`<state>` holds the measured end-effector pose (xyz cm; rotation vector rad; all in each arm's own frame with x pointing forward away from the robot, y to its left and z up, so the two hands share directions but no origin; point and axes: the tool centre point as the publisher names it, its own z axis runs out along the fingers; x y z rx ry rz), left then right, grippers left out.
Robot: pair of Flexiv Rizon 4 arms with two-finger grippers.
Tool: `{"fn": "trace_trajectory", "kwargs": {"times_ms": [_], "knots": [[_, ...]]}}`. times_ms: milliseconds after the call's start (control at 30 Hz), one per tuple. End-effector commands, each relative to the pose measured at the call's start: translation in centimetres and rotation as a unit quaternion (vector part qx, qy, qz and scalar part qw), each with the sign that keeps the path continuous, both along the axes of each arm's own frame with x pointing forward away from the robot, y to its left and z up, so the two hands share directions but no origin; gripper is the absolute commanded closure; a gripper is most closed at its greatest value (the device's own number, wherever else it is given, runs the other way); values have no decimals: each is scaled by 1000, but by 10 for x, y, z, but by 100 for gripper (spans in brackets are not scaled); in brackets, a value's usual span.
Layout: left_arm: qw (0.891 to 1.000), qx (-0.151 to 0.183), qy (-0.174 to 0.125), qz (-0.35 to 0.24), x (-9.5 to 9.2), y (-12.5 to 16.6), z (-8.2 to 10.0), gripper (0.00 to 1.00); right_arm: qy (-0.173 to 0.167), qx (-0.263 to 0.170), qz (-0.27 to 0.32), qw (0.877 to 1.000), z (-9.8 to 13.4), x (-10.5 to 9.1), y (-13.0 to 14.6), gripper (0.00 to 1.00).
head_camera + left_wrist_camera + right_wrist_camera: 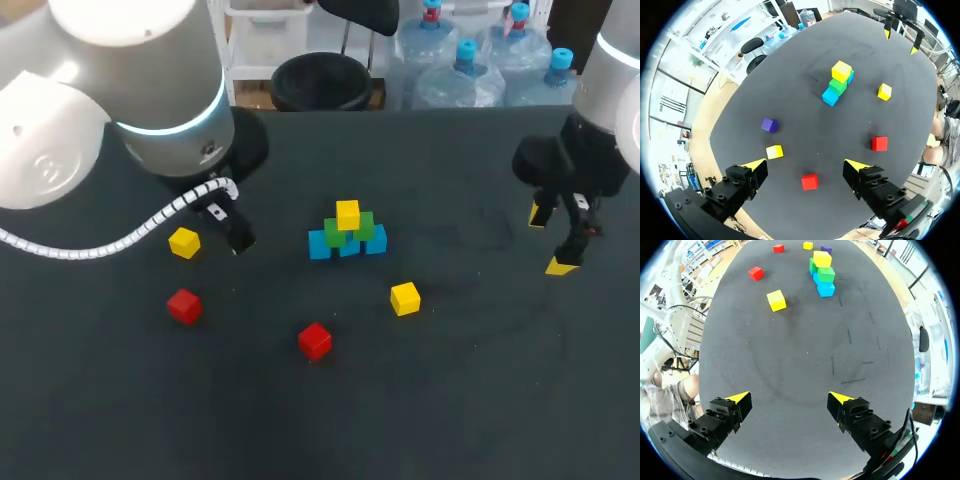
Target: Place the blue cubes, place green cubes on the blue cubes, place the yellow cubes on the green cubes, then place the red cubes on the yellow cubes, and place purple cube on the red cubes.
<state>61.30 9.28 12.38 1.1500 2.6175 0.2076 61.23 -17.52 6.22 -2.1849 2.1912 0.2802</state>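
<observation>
The right gripper grabs the yellow cube by opposite sides next, so its bottom stays free to rest on the green cube (367,225) (826,275).
At the table's middle stands a small pyramid: blue cubes (347,246) at the base, green cubes (352,230) on them, one yellow cube (347,213) on top. One loose yellow cube (184,242) (405,298) and two red cubes (184,306) (315,340) lie in front of it, another loose yellow cube to its left. A purple cube (769,125) shows in the wrist views, beside a yellow cube (774,151). My left gripper (806,164) hangs open above the left cubes, holding nothing. My right gripper (551,240) is open and empty far to the right of the pyramid (825,274).
The dark table (480,400) has bare surface in front of and to the right of the cubes. My left arm's white cable (120,240) hangs over the table's left part.
</observation>
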Motion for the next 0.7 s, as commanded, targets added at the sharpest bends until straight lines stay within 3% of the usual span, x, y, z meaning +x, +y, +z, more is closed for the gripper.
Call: {"fn": "trace_trajectory", "kwargs": {"times_ms": [33,233,400,700], "knots": [[1000,0,2,-1,1,0,0,0,-16,-9,62,998,2,-14,29,0],[1000,0,2,-1,1,0,0,0,-14,-5,140,990,-1,-36,69,0],[1000,0,2,-1,1,0,0,0,-18,27,182,983,-7,-47,93,0],[1000,0,2,-1,1,0,0,0,10,75,212,974,-19,-43,123,0]]}}
